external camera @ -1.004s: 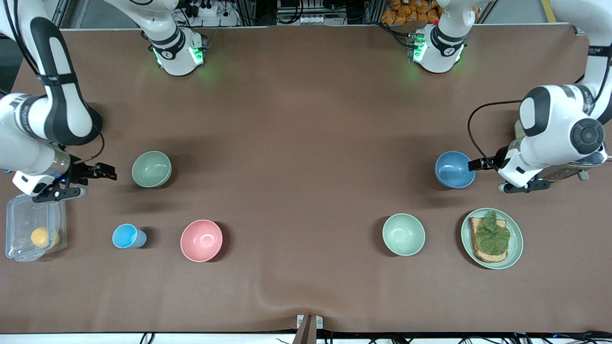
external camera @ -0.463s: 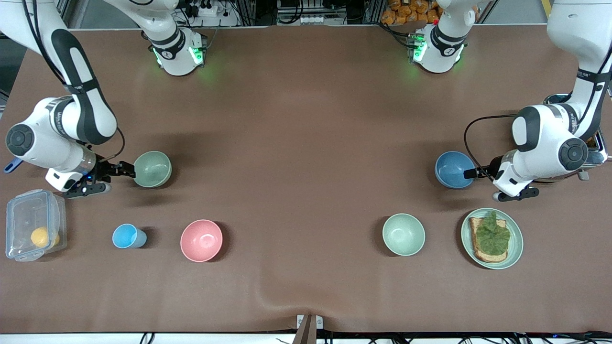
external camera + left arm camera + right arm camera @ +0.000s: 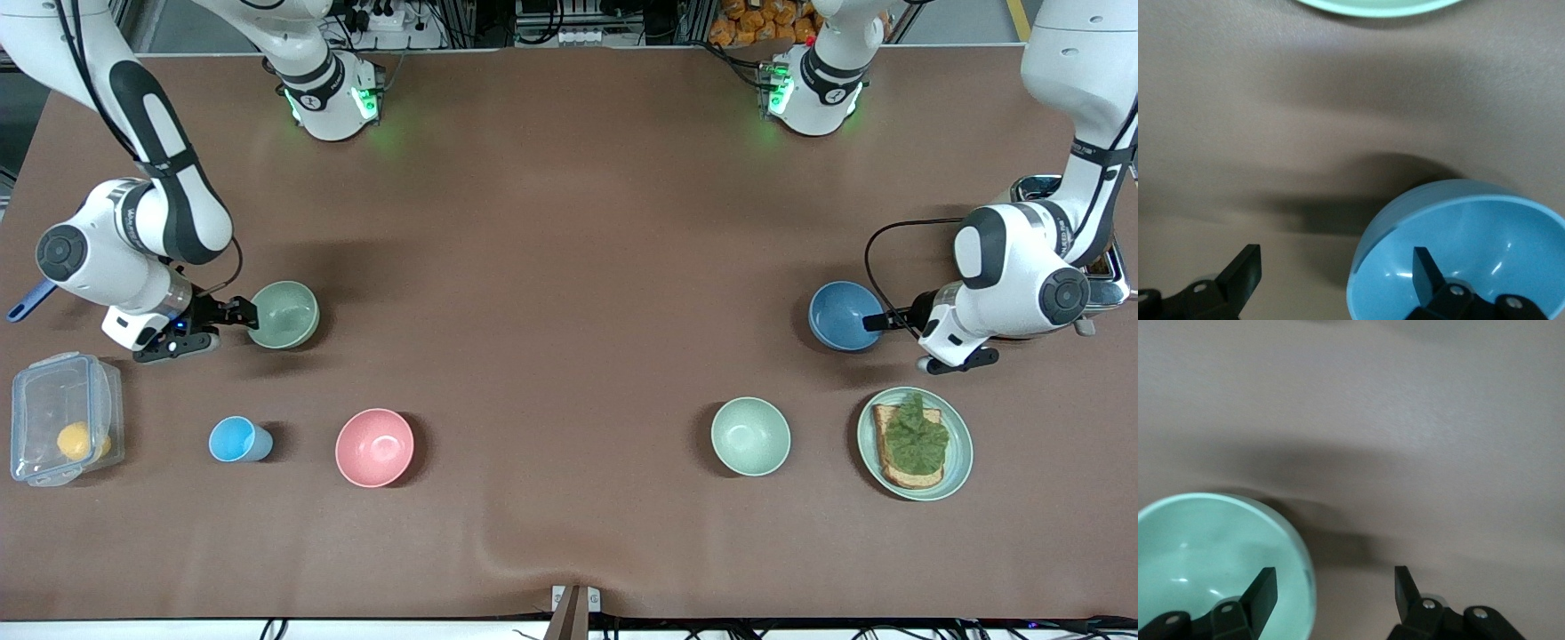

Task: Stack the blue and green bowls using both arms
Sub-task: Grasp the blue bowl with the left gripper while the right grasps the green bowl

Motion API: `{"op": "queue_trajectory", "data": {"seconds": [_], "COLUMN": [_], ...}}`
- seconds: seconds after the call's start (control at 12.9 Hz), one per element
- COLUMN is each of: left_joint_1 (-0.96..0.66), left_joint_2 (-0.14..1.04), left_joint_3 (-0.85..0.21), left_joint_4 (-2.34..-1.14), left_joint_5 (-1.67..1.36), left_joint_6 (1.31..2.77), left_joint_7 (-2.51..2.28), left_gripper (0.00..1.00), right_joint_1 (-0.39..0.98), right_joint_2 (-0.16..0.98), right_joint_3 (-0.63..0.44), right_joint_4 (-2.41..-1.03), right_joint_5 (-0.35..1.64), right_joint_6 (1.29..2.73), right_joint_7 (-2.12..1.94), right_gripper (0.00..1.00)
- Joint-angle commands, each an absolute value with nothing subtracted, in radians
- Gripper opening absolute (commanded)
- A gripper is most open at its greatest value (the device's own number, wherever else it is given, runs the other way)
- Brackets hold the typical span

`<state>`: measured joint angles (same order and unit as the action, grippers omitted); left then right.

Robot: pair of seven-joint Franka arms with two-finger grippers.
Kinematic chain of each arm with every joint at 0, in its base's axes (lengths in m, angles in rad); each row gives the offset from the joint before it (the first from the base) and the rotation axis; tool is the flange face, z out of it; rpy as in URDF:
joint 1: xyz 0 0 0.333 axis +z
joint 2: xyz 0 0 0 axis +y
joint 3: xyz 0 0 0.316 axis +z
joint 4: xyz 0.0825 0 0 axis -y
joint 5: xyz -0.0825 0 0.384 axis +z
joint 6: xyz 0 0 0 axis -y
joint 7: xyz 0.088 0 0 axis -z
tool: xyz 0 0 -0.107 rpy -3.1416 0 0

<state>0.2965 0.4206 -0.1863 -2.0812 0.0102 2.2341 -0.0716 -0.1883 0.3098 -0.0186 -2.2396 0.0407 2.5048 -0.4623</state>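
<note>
The robot's left fingers reach down around the blue bowl's rim (image 3: 1350,285) in the left wrist view, beside the bowl's side (image 3: 1382,225), so the left gripper needs to close on the blue bowl now.
The blue bowl (image 3: 845,316) stands toward the left arm's end of the table. My left gripper (image 3: 893,342) is open at its rim. In the left wrist view the gripper (image 3: 1336,270) has one finger inside the blue bowl (image 3: 1471,247) and one outside. The sage green bowl (image 3: 283,314) stands toward the right arm's end. My right gripper (image 3: 237,327) is open at its rim. In the right wrist view the gripper (image 3: 1335,590) has one finger inside the green bowl (image 3: 1205,553) and one outside. Both bowls rest on the table.
A pink bowl (image 3: 374,447) and a light-blue cup (image 3: 236,439) lie nearer the camera than the green bowl. A mint bowl (image 3: 750,436) and a plate with toast (image 3: 915,443) lie nearer than the blue bowl. A clear box (image 3: 62,431) stands at the right arm's end.
My right gripper has moved from beside the clear box to the green bowl's rim. My left gripper has shifted slightly toward the blue bowl. Neither bowl has moved.
</note>
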Motion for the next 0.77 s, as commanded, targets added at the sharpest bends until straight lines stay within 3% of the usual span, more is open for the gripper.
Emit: {"op": "queue_trajectory", "data": {"seconds": [0.0,0.31,0.39,0.54,0.62,0.7], "left_joint_1": [0.304,0.304,0.302,0.302,0.299,0.295], "left_joint_2": [0.419,0.419,0.419,0.420,0.420,0.420], "left_joint_3": [-0.193,-0.195,-0.196,-0.196,-0.198,-0.198], "left_joint_4": [-2.089,-2.089,-2.089,-2.088,-2.085,-2.082], "left_joint_5": [0.026,0.026,0.026,0.026,0.017,0.015], "left_joint_6": [2.232,2.227,2.227,2.226,2.226,2.226], "left_joint_7": [-0.061,-0.063,-0.063,-0.066,-0.075,-0.077], "left_gripper": [0.87,0.50,0.40,0.09,0.00,0.00], "right_joint_1": [-0.202,-0.190,-0.190,-0.190,-0.190,-0.190], "right_joint_2": [0.318,0.316,0.316,0.314,0.314,0.313], "right_joint_3": [-0.009,-0.011,-0.011,-0.009,-0.011,-0.009], "right_joint_4": [-2.250,-2.261,-2.267,-2.270,-2.270,-2.269], "right_joint_5": [0.069,0.115,0.117,0.129,0.133,0.135], "right_joint_6": [2.526,2.525,2.526,2.525,2.525,2.522], "right_joint_7": [-0.495,-0.492,-0.492,-0.492,-0.492,-0.491], "right_gripper": [0.57,0.60,0.56,0.20,0.06,0.00]}}
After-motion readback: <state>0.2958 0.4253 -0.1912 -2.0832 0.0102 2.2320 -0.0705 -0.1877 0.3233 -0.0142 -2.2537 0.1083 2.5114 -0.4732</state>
